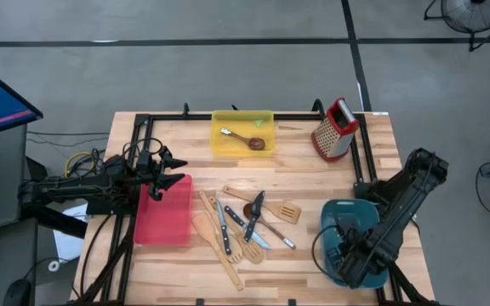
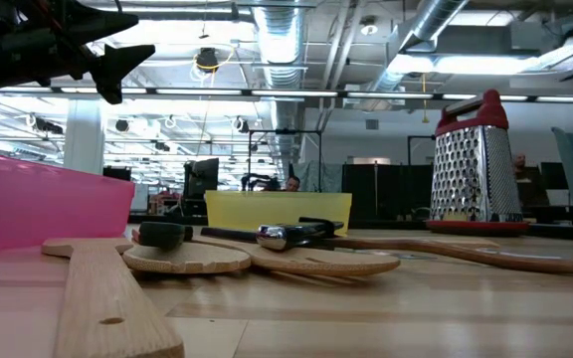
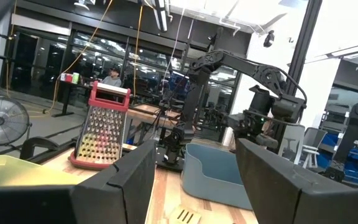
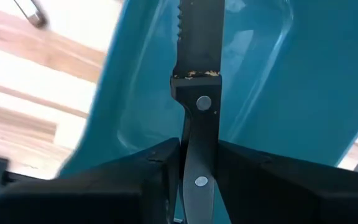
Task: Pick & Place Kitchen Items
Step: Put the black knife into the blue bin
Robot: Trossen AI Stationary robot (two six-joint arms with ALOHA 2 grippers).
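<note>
I should keep holding the black-handled knife (image 4: pixel 199 93) with my right gripper until it is lower in the teal bin, as the right wrist view shows it above the bin's bottom.
A black-handled knife (image 4: pixel 199 93) with a serrated steel blade hangs over the inside of the teal bin (image 1: pixel 340 214) at the table's right, with my right gripper (image 4: pixel 197 163) shut on it; in the high view that gripper (image 1: pixel 348 256) and its arm cover the knife. Several kitchen items, pale wooden spatulas, a dark spoon and knives (image 1: pixel 245 225), lie in a heap on the table's middle. A dark spoon (image 1: pixel 249 141) lies in the yellow bin (image 1: pixel 228 146). My left gripper (image 1: pixel 170 170) waits open above the pink bin's (image 1: pixel 164 217) far edge. My right gripper pinches the knife's black handle (image 4: pixel 199 134) between its two fingers, between the two rivets, one finger on each narrow edge. The fingers come from above, pointing down, square to the knife's length. The blade (image 4: pixel 199 31) sticks out sideways from them, about level, over the teal bin; its tip is out of the picture.
A red-topped metal grater (image 1: pixel 334 129) stands at the far right, beyond the teal bin. The yellow bin sits at the far middle and the pink bin at the left. A black frame (image 1: pixel 143 127) runs along the table's edges. Bare wood lies between the heap and the teal bin.
</note>
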